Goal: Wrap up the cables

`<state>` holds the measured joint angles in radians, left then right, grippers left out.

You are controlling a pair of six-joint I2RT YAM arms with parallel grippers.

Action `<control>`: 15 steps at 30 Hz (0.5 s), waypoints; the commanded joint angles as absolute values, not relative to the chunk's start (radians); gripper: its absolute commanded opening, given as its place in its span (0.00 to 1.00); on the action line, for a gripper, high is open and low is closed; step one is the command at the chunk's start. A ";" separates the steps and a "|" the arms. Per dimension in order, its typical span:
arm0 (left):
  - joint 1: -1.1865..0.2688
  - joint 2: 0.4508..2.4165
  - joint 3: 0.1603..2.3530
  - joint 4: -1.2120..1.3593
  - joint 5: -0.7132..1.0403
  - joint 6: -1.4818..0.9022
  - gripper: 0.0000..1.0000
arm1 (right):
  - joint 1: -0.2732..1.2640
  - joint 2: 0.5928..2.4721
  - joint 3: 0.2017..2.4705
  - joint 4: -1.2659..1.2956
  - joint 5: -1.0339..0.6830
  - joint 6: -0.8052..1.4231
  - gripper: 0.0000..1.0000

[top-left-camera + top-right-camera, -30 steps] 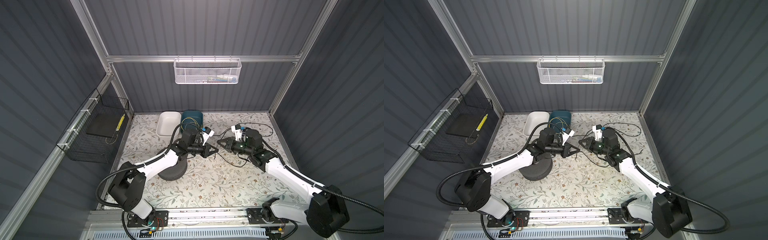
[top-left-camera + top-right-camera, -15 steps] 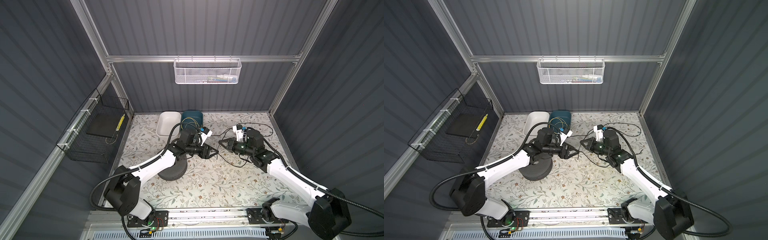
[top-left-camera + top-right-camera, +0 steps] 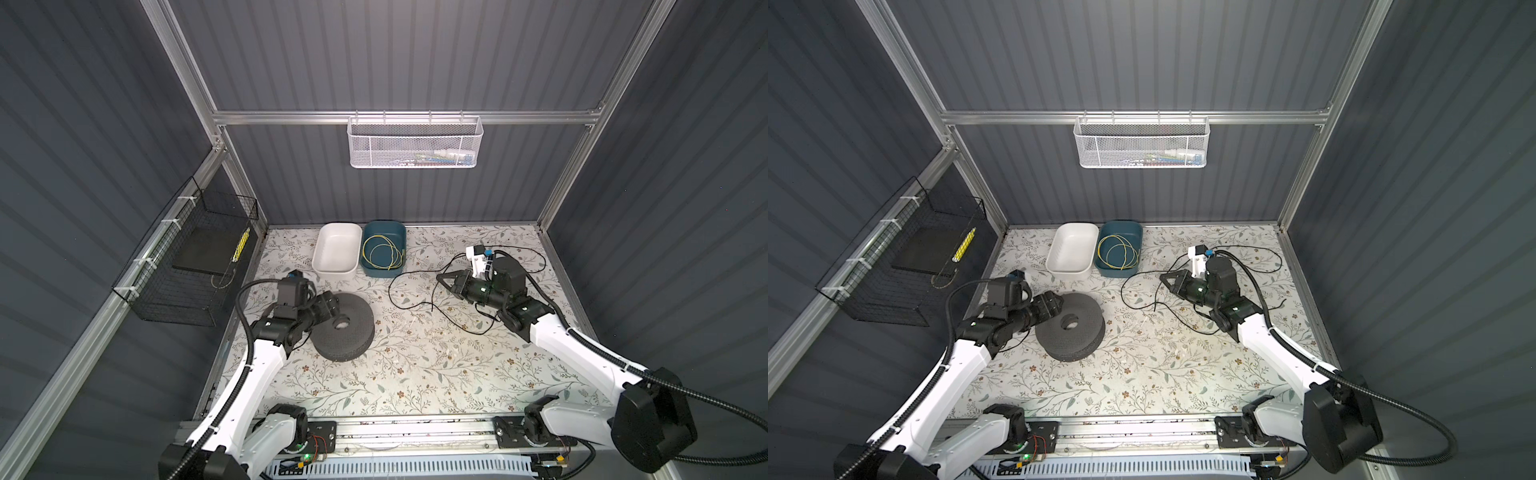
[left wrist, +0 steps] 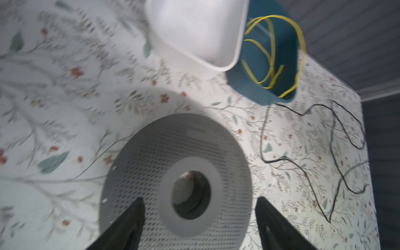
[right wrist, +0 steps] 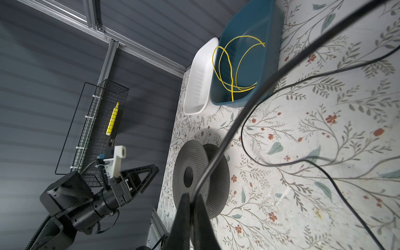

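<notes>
The perforated spool (image 3: 349,332) will be set upright next by my left gripper, which will grab its outer rim and leave the spool's middle free to wrap the cable.
The black cable (image 3: 390,291) lies in loose loops on the flowered mat right of centre, seen in both top views (image 3: 1122,291). My right gripper (image 3: 439,277) is shut on one strand of it, and in the right wrist view the strand (image 5: 227,138) runs up from the closed jaws (image 5: 190,195). My left gripper (image 3: 332,305) hangs open over the dark perforated spool (image 3: 349,332), holding nothing, its fingers (image 4: 129,220) standing either side of the spool's hub (image 4: 173,140). A yellow cable (image 3: 365,253) lies coiled in the teal bin (image 3: 384,224).
A white bin (image 3: 338,226) stands beside the teal one at the back. A black wire basket (image 3: 183,266) hangs on the left wall, and a white mesh basket (image 3: 415,141) on the back wall. The right arm's own black hose trails near the cable.
My left gripper has opened, let go of the black cable and drawn back left to the spool. The right gripper has stayed shut on the cable, about where it was.
</notes>
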<state>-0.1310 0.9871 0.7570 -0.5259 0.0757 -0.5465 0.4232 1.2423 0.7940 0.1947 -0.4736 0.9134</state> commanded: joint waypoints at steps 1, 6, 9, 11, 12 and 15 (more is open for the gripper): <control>0.013 0.973 0.730 -0.645 0.228 -0.558 0.82 | 0.420 1.246 0.795 0.245 -0.495 0.922 0.00; 0.226 0.996 0.641 -0.561 0.474 -0.569 0.81 | 0.420 1.246 0.786 0.245 -0.504 0.914 0.00; 0.275 1.017 0.540 -0.395 0.648 -0.648 0.76 | 0.419 1.241 0.777 0.248 -0.504 0.914 0.00; 0.276 1.016 0.499 -0.304 0.686 -0.680 0.72 | 0.419 1.242 0.775 0.246 -0.504 0.911 0.00; 0.278 1.016 0.486 -0.272 0.699 -0.687 0.72 | 0.418 1.242 0.775 0.245 -0.506 0.911 0.00; 0.277 1.021 0.447 -0.185 0.714 -0.710 0.74 | 0.417 1.249 0.783 0.245 -0.511 0.911 0.00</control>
